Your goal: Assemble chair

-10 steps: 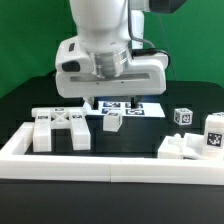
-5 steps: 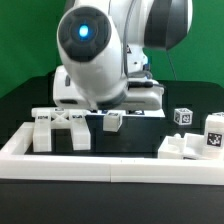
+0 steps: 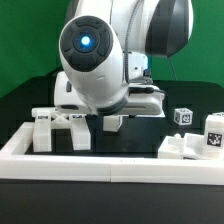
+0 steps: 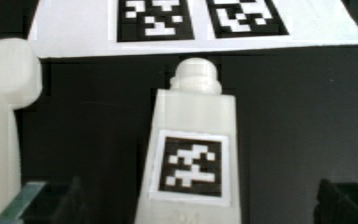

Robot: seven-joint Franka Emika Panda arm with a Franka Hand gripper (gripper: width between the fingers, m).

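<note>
My gripper's fingers reach down beside the tagged end of the white peg piece. My gripper closes next. Closing now would catch it.
A small white chair piece with a rounded peg at one end and a black-and-white tag lies on the black table. In the exterior view this piece sits just under the arm's wrist. My gripper is open and low over it, one dark finger on each side of its tagged end, not touching it. In the exterior view the arm's body hides most of the gripper. A larger white chair piece with two long legs lies at the exterior view's left; its edge shows in the wrist view.
The marker board lies beyond the peg end. A small tagged cube, a tagged block and another white piece lie at the exterior view's right. The long low white border rail runs along the front.
The arm has swung and come down over the small peg piece, so its body now hides most of the marker board in the exterior view.
</note>
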